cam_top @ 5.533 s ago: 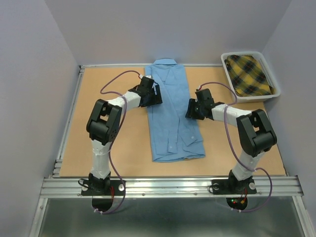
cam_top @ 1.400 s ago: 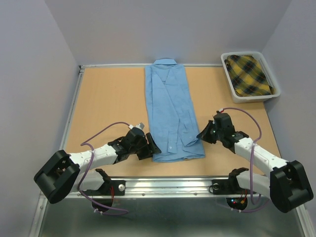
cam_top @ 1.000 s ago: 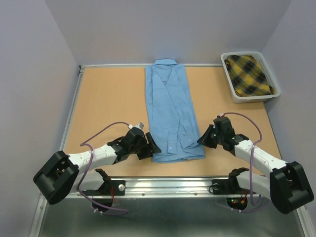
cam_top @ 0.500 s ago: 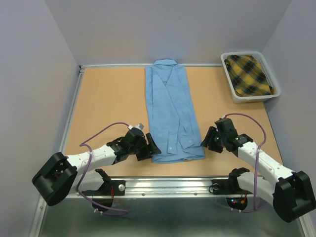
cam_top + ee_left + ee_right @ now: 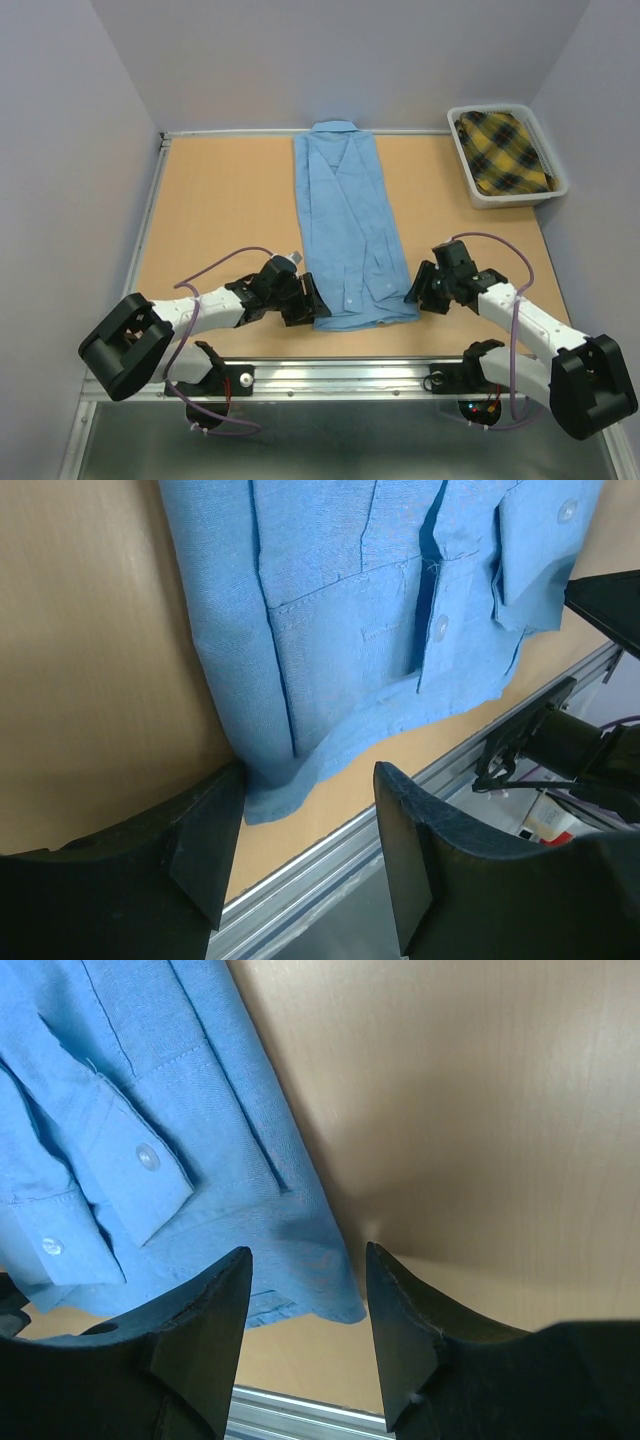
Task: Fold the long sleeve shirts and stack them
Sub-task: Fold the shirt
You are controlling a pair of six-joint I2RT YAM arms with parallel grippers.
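My right gripper is ready to close on the shirt's corner: in the right wrist view my fingers reach past the corner and down beside it.
A light blue long sleeve shirt (image 5: 345,230) lies folded into a narrow strip down the middle of the table, collar at the far edge and hem near the front. My left gripper (image 5: 308,303) is open at the hem's near-left corner. In the left wrist view that corner of the shirt (image 5: 380,610) sits just inside the left gripper (image 5: 310,770). My right gripper (image 5: 418,290) is open at the near-right corner. In the right wrist view the right gripper (image 5: 306,1250) straddles the shirt's (image 5: 150,1090) corner. A buttoned cuff lies on top there.
A white bin (image 5: 515,197) at the far right holds a yellow plaid cloth (image 5: 503,150). The metal rail (image 5: 340,375) runs along the table's front edge, just in front of both grippers. Grey walls enclose the left, back and right sides.
The right gripper has opened and slid down to the hem's near-right corner. The left gripper has shifted down onto the near-left corner. The shirt's hem has moved slightly to the right.
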